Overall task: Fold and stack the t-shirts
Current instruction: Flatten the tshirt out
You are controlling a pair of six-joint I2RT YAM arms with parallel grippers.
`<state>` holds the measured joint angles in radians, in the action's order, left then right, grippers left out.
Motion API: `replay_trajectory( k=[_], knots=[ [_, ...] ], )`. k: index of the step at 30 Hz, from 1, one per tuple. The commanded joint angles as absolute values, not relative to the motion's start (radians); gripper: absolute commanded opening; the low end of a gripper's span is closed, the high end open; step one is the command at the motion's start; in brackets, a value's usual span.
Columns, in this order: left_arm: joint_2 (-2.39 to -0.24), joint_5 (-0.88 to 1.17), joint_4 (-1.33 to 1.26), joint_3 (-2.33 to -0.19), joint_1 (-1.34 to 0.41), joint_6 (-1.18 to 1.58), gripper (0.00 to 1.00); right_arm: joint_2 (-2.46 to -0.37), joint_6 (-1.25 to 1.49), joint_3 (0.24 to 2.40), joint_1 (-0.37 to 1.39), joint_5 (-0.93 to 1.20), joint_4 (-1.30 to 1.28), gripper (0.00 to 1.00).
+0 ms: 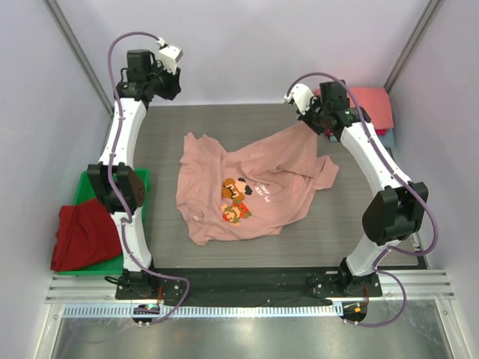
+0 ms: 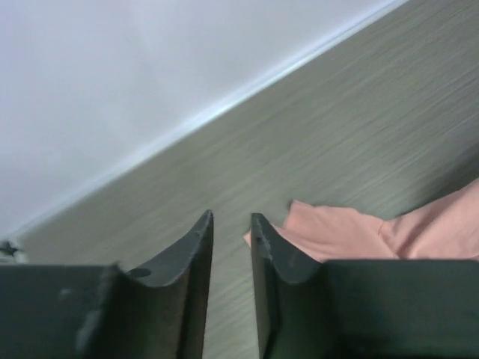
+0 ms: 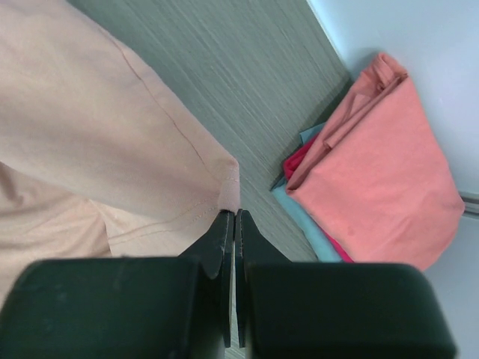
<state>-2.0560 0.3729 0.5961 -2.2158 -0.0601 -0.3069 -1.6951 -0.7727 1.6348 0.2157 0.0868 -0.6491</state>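
Observation:
My left gripper next needs to take the pink t-shirt by the sleeve's tip (image 1: pixel 193 139) (image 2: pixel 280 226), opposite the held hem corner, to spread it flat for folding.
A dusty-pink t-shirt (image 1: pixel 251 187) with a pixel game-character print lies rumpled in the middle of the table. My right gripper (image 1: pixel 308 120) is shut on the hem corner of the pink shirt (image 3: pixel 112 142) and holds it lifted at the back right. My left gripper (image 1: pixel 166 82) is at the back left, slightly open and empty; in the left wrist view (image 2: pixel 232 221) a pink sleeve (image 2: pixel 337 232) lies just right of its fingers. A folded coral-red tee (image 1: pixel 372 106) tops a stack with a blue-grey (image 3: pixel 299 213) and a dark red one at the back right. Another dark red tee (image 1: pixel 84 233) lies at the left.
A green plastic tray (image 1: pixel 138 179) sits at the left edge under the dark red tee. White walls close the back and sides. A metal rail (image 1: pixel 239 288) runs along the near edge by the arm bases.

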Motion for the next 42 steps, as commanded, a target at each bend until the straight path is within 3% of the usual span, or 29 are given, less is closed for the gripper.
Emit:
replay_trajectory(
  k=[1, 4, 7, 17, 34, 42],
  knots=[
    [-2.196, 0.327, 0.770, -2.250, -0.061, -0.295, 0.30, -1.667, -0.742, 1.680, 0.206, 0.078, -0.588, 0.01],
    [-2.324, 0.402, 0.920, -2.422, -0.035, -0.181, 0.38, -1.678, -0.730, 1.684, 0.204, 0.094, -0.588, 0.01],
    [-2.359, 0.471, 0.865, -2.366, -0.005, -0.080, 0.41, -1.683, -0.726, 1.692, 0.204, 0.094, -0.592, 0.01],
    [-2.462, 0.557, 0.831, -2.327, 0.064, 0.040, 0.37, -1.718, -0.709, 1.726, 0.202, 0.097, -0.623, 0.01],
    [-2.582, 0.486, 0.769, -2.399, 0.022, 0.045, 0.37, -1.787, -0.707, 1.787, 0.206, 0.098, -0.653, 0.01],
    [-2.608, 0.387, 0.759, -2.411, -0.021, 0.041, 0.45, -1.773, -0.710, 1.761, 0.204, 0.103, -0.653, 0.01]
  ],
)
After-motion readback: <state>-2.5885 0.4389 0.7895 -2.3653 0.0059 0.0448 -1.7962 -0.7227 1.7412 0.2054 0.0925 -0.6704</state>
